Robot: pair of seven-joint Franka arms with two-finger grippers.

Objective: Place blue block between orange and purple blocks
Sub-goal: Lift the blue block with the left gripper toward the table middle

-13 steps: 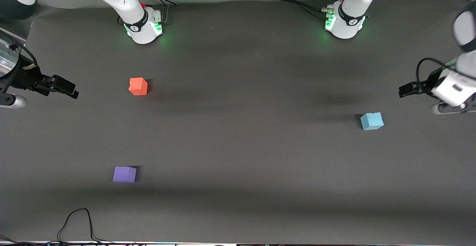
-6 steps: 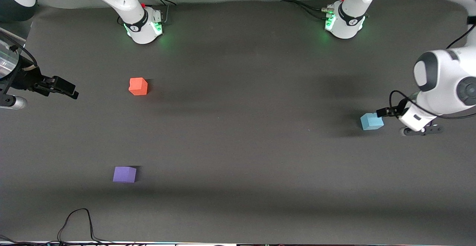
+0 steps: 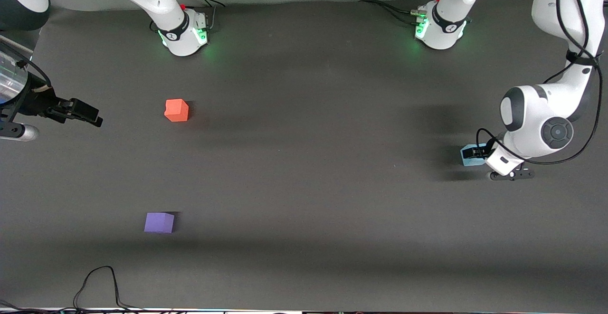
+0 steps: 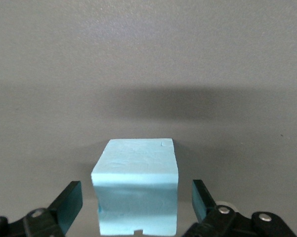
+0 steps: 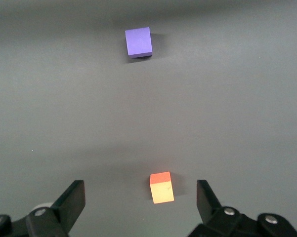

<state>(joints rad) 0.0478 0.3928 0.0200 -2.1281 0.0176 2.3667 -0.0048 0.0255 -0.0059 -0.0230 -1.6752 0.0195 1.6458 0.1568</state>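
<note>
I need to set the blue block (image 3: 466,160) between the orange and purple blocks, so my left gripper should next grip it by its two opposite sides.
The blue block (image 3: 466,160) lies on the dark table toward the left arm's end. My left gripper (image 3: 478,153) is low over it and open. In the left wrist view the blue block (image 4: 137,190) sits between the two fingers, with a gap on each side; the gripper (image 4: 136,200) is not closed on it. The orange block (image 3: 176,110) and the purple block (image 3: 159,222) lie toward the right arm's end, the purple one nearer the front camera. My right gripper (image 3: 91,114) waits open and empty beside the orange block (image 5: 161,187); its wrist view also shows the purple block (image 5: 139,42).
The two arm bases (image 3: 183,33) (image 3: 439,29) stand along the table's edge farthest from the front camera. A black cable (image 3: 100,283) loops at the nearest edge, near the purple block. The table between the blocks is bare.
My left arm has swung in and come down from beside the table's end onto the blue block, so its open fingers now straddle it. The right arm has barely moved.
</note>
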